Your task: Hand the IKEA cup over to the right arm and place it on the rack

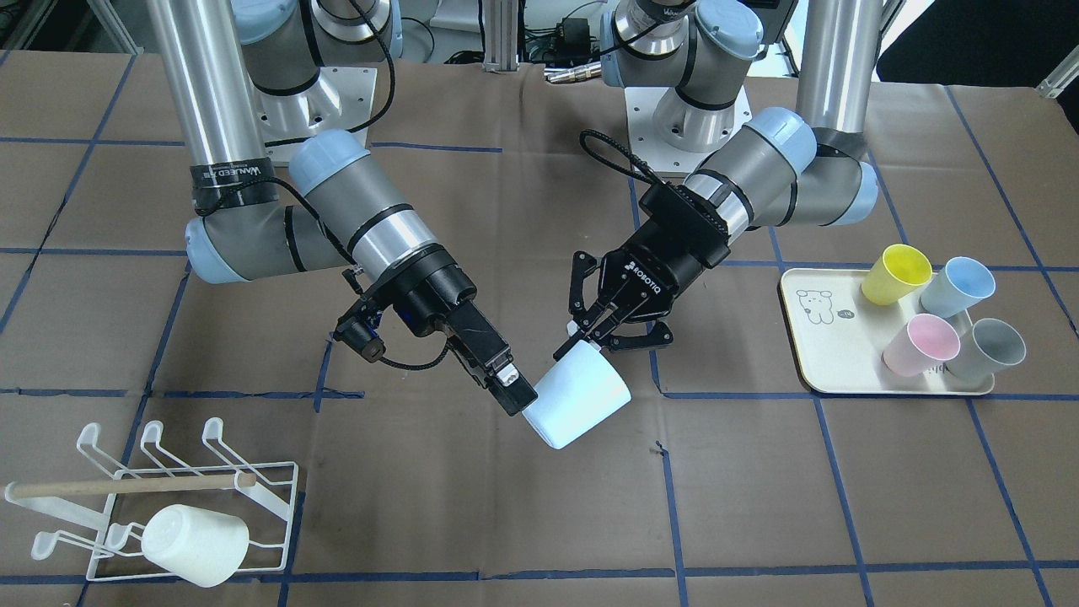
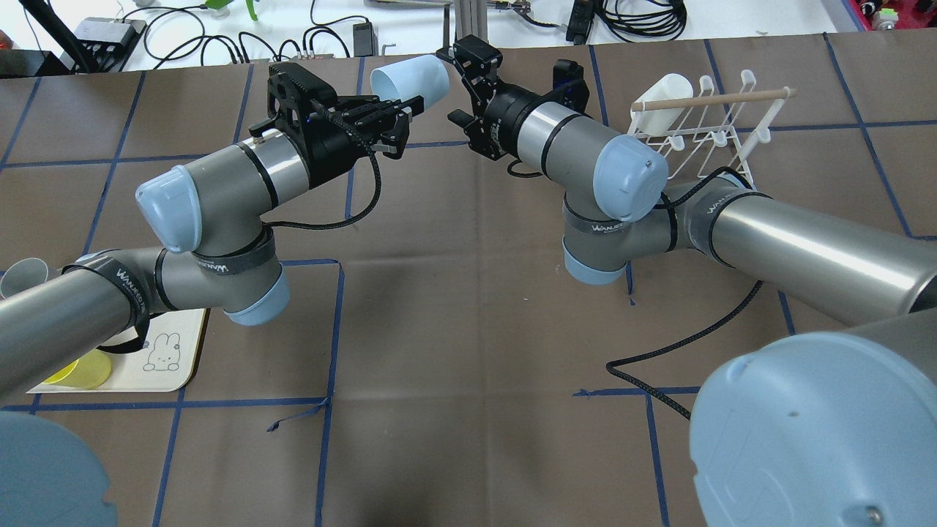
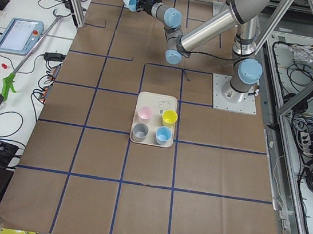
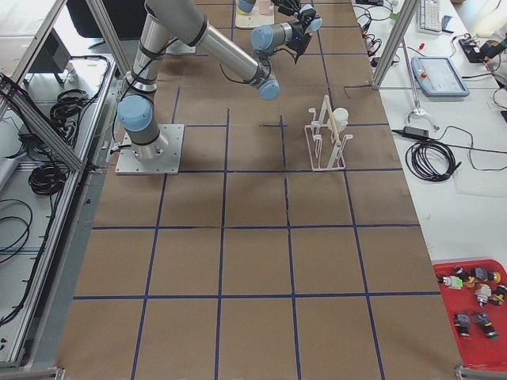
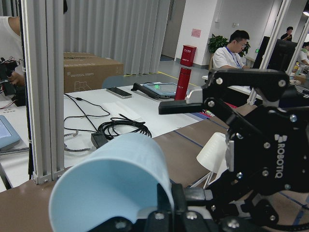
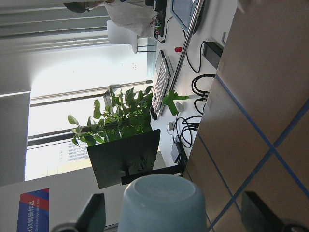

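Observation:
My right gripper needs to grab the cup by its base end (image 1: 546, 410) next, to move it from my left gripper onto the rack (image 1: 253, 497).
A pale blue IKEA cup (image 1: 577, 396) hangs on its side above the table's middle. My left gripper (image 1: 583, 337) is shut on its rim, with one finger inside the mouth, as the left wrist view shows the cup (image 5: 111, 188). My right gripper (image 1: 516, 394) is open, and its two fingers stand on either side of the cup's base (image 6: 161, 203) without closing on it. In the overhead view the cup (image 2: 410, 82) lies between the left gripper (image 2: 399, 110) and the right gripper (image 2: 457, 86). The white wire rack (image 1: 253, 497) with a wooden rod stands on my right side of the table.
A white cup (image 1: 195, 533) sits on the rack's prongs. A cream tray (image 1: 822, 346) on my left side holds a yellow cup (image 1: 895, 274), a blue cup (image 1: 957, 287), a pink cup (image 1: 920, 344) and a grey cup (image 1: 985, 350). Brown table with blue tape lines.

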You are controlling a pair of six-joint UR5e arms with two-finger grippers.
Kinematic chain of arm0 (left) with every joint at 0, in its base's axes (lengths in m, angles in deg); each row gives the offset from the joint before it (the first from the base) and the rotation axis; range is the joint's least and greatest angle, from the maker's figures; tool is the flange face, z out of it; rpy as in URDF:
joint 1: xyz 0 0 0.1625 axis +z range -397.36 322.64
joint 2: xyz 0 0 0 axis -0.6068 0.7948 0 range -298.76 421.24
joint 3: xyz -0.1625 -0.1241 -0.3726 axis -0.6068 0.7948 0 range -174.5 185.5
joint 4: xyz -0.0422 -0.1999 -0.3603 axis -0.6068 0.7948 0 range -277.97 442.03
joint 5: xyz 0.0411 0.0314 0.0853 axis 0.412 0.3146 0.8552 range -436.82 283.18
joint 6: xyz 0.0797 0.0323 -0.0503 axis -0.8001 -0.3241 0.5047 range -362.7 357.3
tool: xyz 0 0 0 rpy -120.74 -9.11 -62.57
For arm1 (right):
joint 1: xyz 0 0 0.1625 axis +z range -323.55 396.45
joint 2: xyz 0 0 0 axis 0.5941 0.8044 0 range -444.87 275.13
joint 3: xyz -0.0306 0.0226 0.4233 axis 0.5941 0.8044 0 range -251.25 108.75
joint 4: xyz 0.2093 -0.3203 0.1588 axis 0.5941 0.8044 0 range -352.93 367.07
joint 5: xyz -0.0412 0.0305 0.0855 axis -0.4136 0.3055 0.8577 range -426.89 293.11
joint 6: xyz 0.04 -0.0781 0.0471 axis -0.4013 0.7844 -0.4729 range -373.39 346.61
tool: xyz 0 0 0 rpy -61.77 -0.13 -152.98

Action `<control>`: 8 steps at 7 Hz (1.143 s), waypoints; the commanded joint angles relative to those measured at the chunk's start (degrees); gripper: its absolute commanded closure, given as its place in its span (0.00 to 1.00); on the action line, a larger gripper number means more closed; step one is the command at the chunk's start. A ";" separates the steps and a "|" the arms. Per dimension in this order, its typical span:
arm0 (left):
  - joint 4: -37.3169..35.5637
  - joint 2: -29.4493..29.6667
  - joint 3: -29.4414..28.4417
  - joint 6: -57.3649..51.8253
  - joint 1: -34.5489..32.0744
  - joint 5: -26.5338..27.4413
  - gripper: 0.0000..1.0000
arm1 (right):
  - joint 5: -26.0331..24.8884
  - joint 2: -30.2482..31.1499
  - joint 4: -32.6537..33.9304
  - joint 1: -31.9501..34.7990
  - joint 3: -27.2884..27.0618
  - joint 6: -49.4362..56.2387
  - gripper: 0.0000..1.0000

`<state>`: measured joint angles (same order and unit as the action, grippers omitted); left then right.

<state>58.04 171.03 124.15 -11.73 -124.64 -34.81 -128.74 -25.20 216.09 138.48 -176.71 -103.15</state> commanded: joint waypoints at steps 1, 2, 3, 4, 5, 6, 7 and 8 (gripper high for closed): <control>0.09 -0.19 0.00 0.07 0.00 0.00 1.00 | -0.37 -0.17 -0.28 1.23 1.91 -0.50 0.00; 0.00 -0.02 0.00 0.07 0.00 0.00 1.00 | -0.46 -0.61 -0.54 1.59 2.70 -0.51 0.00; 0.09 -0.02 0.00 0.07 0.00 0.00 1.00 | -0.38 -1.48 -0.63 1.76 2.97 -0.51 0.01; 0.00 -0.19 0.00 0.07 0.00 0.00 0.99 | -0.46 -1.58 -0.63 1.85 3.32 -0.51 0.01; 0.00 -0.19 0.00 0.07 0.00 0.00 0.99 | -0.46 -1.58 -0.72 1.94 3.41 -0.51 0.01; 0.00 -0.02 0.00 0.07 0.00 0.00 0.99 | -0.46 -1.84 -0.72 2.20 3.41 -0.51 0.01; 0.09 -0.02 0.00 0.07 -0.09 0.00 0.99 | -0.55 -2.19 -0.98 2.47 3.41 -0.51 0.01; 0.09 -0.02 0.09 0.07 -0.09 0.00 0.99 | -0.55 -2.45 -0.98 2.56 3.59 -0.51 0.01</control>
<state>58.10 170.99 124.18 -11.66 -124.69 -34.81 -129.26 -27.32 215.19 140.87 -173.25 -103.65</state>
